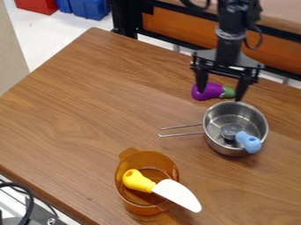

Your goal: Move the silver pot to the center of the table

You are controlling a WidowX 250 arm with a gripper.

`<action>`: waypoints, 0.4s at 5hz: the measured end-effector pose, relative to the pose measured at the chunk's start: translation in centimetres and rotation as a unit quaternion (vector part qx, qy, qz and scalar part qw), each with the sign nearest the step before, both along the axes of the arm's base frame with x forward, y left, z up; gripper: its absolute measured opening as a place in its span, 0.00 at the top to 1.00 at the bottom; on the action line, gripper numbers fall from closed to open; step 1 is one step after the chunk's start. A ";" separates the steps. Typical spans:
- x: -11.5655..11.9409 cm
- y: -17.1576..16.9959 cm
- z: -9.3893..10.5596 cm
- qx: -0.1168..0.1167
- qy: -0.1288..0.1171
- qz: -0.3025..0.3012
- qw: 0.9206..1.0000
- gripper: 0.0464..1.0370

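Note:
My gripper grabs the pot's rim beside the wire handle next, to move the silver pot (215,143) to the center of the table.
The silver pot (215,143) stands upright on the right part of the wooden table (94,101), its wire handle pointing left. Inside it lies a tool with a light blue handle, which leans over the pot's right front rim. My gripper (220,96) hangs above and just behind the pot's back rim, fingers pointing down and spread apart. It is open and holds nothing.
A purple toy eggplant (207,91) with a green end lies behind the pot, beneath the gripper. At the front centre stands an amber pot (145,210) holding a yellow-handled knife (178,194), its white blade over the rim. The table's back edge is close behind the eggplant.

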State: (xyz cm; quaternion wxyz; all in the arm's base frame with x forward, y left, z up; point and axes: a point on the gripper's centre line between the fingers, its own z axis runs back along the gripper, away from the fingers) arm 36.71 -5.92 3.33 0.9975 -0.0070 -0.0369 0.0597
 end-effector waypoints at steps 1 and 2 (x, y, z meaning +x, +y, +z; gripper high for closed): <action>-0.1 1.4 0.3 -0.001 -0.008 -0.032 0.999 0.04; -0.1 1.3 -0.1 -0.019 -0.015 -0.042 0.999 0.04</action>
